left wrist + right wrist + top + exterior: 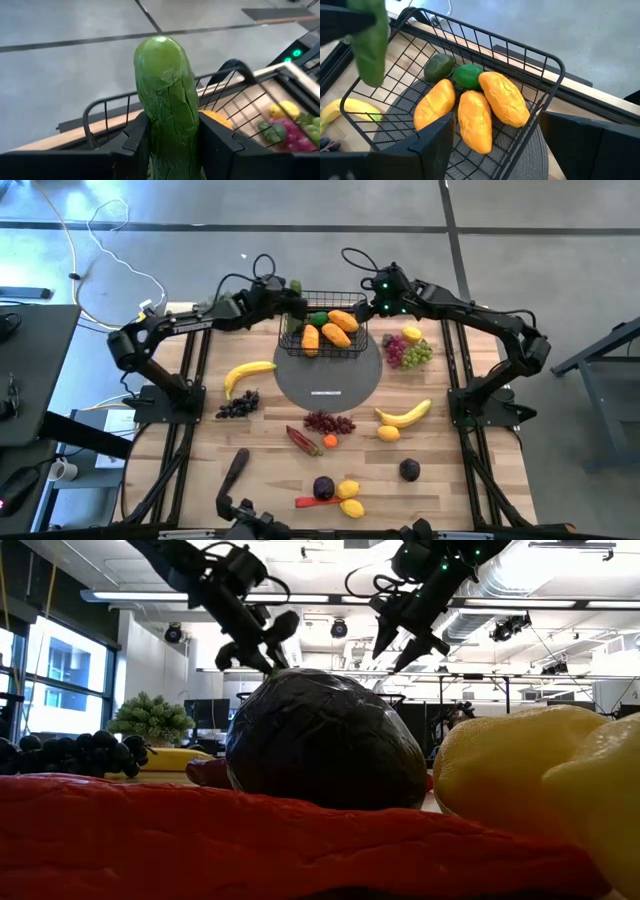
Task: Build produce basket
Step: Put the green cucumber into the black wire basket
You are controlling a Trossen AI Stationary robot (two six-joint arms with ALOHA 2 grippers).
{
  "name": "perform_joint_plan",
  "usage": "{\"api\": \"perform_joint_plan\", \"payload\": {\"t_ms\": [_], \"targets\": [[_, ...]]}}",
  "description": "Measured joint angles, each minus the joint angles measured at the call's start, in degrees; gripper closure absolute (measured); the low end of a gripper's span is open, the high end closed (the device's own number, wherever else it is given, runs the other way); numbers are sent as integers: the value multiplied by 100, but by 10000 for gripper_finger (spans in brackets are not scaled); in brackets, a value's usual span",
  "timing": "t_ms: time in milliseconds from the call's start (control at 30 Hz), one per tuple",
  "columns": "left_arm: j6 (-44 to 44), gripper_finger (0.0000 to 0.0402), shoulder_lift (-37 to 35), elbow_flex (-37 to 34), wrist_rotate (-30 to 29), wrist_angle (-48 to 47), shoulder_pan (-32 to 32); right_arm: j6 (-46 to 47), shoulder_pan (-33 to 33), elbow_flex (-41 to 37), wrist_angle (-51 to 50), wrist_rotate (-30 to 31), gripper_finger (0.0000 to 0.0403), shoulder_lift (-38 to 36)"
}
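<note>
I should lower the green cucumber farther in before my left gripper lets go of it, because it hangs above the basket's rim in the high view.
The black wire basket (322, 330) stands on a grey round disc (330, 385) at the table's far middle. In it lie three orange-yellow fruits (475, 117), a green round fruit (466, 76) and a dark green one (438, 66). My left gripper (172, 122) hangs over the basket's far left corner, shut on a green cucumber (167, 95), which also shows in the high view as the cucumber (294, 286) and in the right wrist view as the cucumber (370, 45). My right gripper (507, 150) stands open above the basket's right side with nothing between its fingers. My left gripper pinches the cucumber's two sides (150, 135) between its two fingers, around the cucumber's middle, with an end out on either side. The cucumber lies across the fingers and sticks out to either side of them. It slants downward, lifted clear above the basket's rim (107, 102).
Loose produce lies around the disc: a banana (248, 372) and dark grapes (237, 406) at left, red grapes (328, 422) and a chilli (303, 440) in the middle, a banana (405, 415), lemons (348, 492), a plum (409, 470) and grapes (408, 352) at right.
</note>
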Motion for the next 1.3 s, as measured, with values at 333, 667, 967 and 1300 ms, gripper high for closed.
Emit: {"api": "perform_joint_plan", "payload": {"t_ms": [333, 667, 967, 1300], "targets": [[-9, 282, 456, 0, -285, 16, -4, -19, 2, 0, -4, 0, 132, 0], [-216, 282, 813, 0, -187, -126, -4, -19, 7, 0, -7, 0, 132, 0], [-374, 273, 843, 0, 51, -325, -9, -17, 7, 0, -9, 0, 132, 0], [-125, 194, 839, 2, 163, -344, -9, 1, 9, 0, -9, 0, 132, 0]]}}
